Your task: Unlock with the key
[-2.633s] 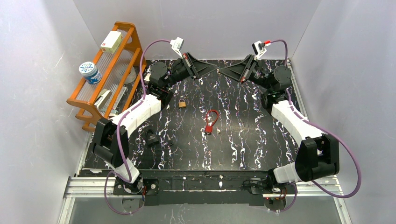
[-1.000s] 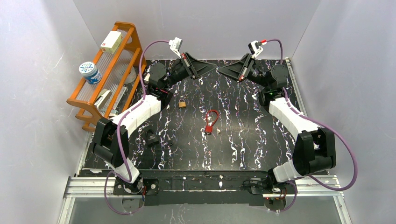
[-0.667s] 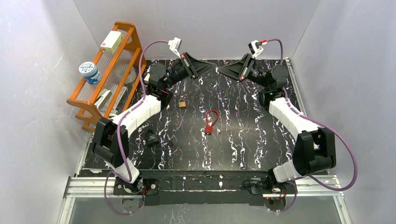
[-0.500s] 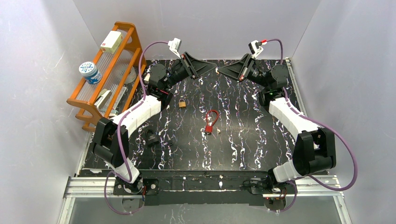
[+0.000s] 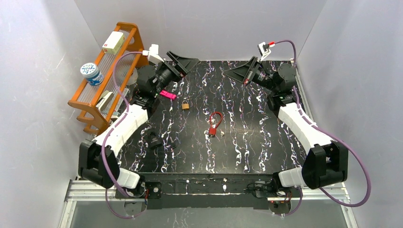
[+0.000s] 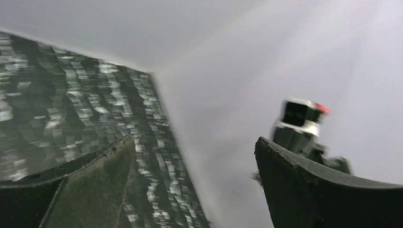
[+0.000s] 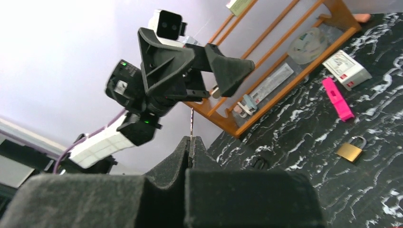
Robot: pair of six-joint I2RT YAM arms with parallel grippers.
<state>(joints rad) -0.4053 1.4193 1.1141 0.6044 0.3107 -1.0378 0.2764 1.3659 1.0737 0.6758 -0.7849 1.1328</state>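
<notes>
The brass padlock (image 5: pixel 185 105) needs to be unlocked with the key, so my left gripper should grab it next by the sides of its body. The shackle and the opposite end of the padlock then stay free.
A thin metal key (image 7: pixel 191 122) sticks out from between the pads of my right gripper (image 7: pixel 191 138), which is shut on it. That gripper (image 5: pixel 227 72) hangs raised over the far middle of the black marbled table. My left gripper (image 5: pixel 183 65) is open and empty at the far left, well apart from the right one; its jaws (image 6: pixel 193 141) frame only the wall and table. A brass padlock (image 5: pixel 185 105) lies below the left gripper and shows again (image 7: pixel 351 149) in the right wrist view. A red padlock (image 5: pixel 215 124) lies mid-table and a black padlock (image 5: pixel 154 139) nearer left.
An orange wooden rack (image 5: pixel 114 71) with a box and a jar stands along the left wall. A pink piece (image 5: pixel 167 95) lies near the left arm and a white box (image 7: pixel 347 70) lies by the rack. Grey walls close in three sides.
The two grippers met tip to tip at the far middle. The left gripper then opened and swung back to the left, while the right gripper closed and kept the key.
</notes>
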